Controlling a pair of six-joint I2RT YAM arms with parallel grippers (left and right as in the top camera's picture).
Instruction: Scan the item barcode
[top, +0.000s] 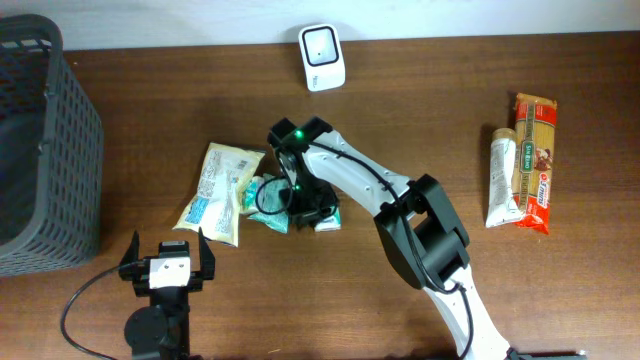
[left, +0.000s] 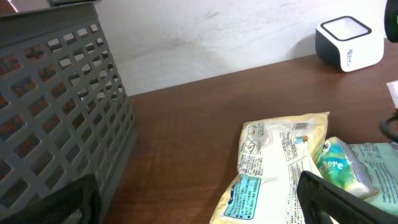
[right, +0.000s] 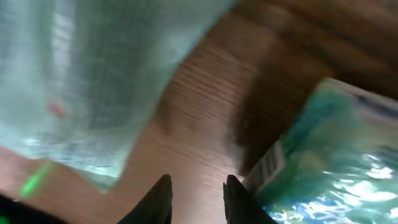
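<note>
The right gripper pinches the green pack by one end next, to keep the pack's barcode free of the fingers to scan it.
The white barcode scanner (top: 322, 57) stands at the table's back edge; the left wrist view also shows the scanner (left: 348, 42). Two green wrapped packs (top: 262, 196) lie mid-table beside a yellow-white packet (top: 218, 188). My right gripper (top: 305, 205) points down over the packs. In its wrist view the right gripper (right: 198, 180) has its jaws a little apart over bare wood, holding nothing. A green pack (right: 329, 155) with a barcode lies just right of the fingers, and a paler one (right: 81, 81) is at upper left. My left gripper (top: 168, 248) is wide open near the front edge.
A dark grey basket (top: 40, 150) fills the left side. A pasta packet (top: 534, 160) and a tube (top: 501, 176) lie at the right. In the left wrist view the yellow-white packet (left: 280, 162) reaches between that gripper's fingers.
</note>
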